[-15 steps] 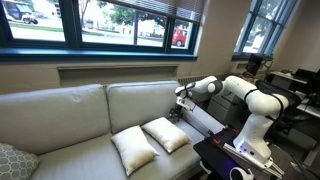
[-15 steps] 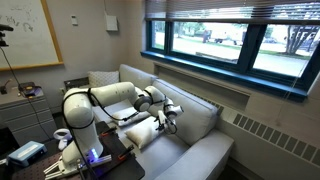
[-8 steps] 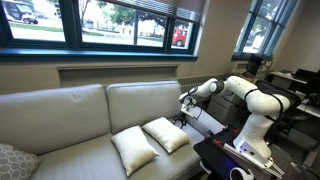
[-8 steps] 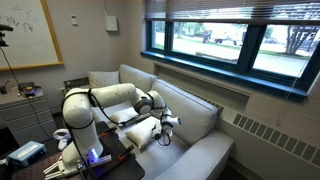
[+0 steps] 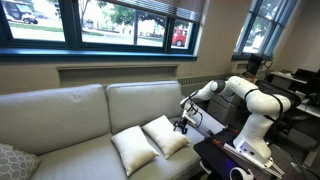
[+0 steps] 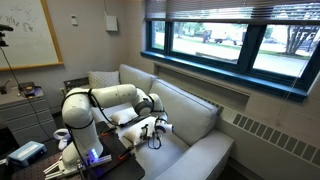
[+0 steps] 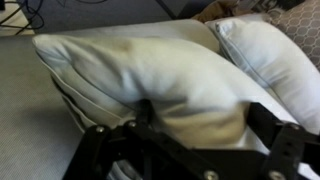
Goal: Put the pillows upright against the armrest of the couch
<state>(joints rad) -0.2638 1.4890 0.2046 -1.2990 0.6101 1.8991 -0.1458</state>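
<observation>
The armrest-side pillow needs to stand upright against the couch's armrest. My gripper should grab it along its edge next, so its body is free to hang below.
Two cream-white pillows lie flat side by side on the couch's (image 5: 70, 115) seat cushion beside the armrest (image 5: 206, 122). One pillow (image 5: 133, 150) lies nearer the couch's middle and the other pillow (image 5: 165, 134) lies next to the armrest. My gripper (image 5: 181, 124) is low over the armrest-side pillow's edge; it also shows in an exterior view as the gripper (image 6: 157, 130). In the wrist view that pillow (image 7: 150, 75) bulges between the open jaws of the gripper (image 7: 190, 125), with the second pillow (image 7: 265, 55) behind it. No grip shows.
A grey patterned pillow (image 5: 12, 160) sits at the far end of the couch. A black table (image 5: 225, 160) with the robot base stands beside the armrest. Windows run along the wall behind the couch back (image 6: 190, 112).
The gripper has come down and forward from over the seat near the couch back and moved onto the edge of the nearer pillow. The jaws have stayed open and the pillows have not shifted.
</observation>
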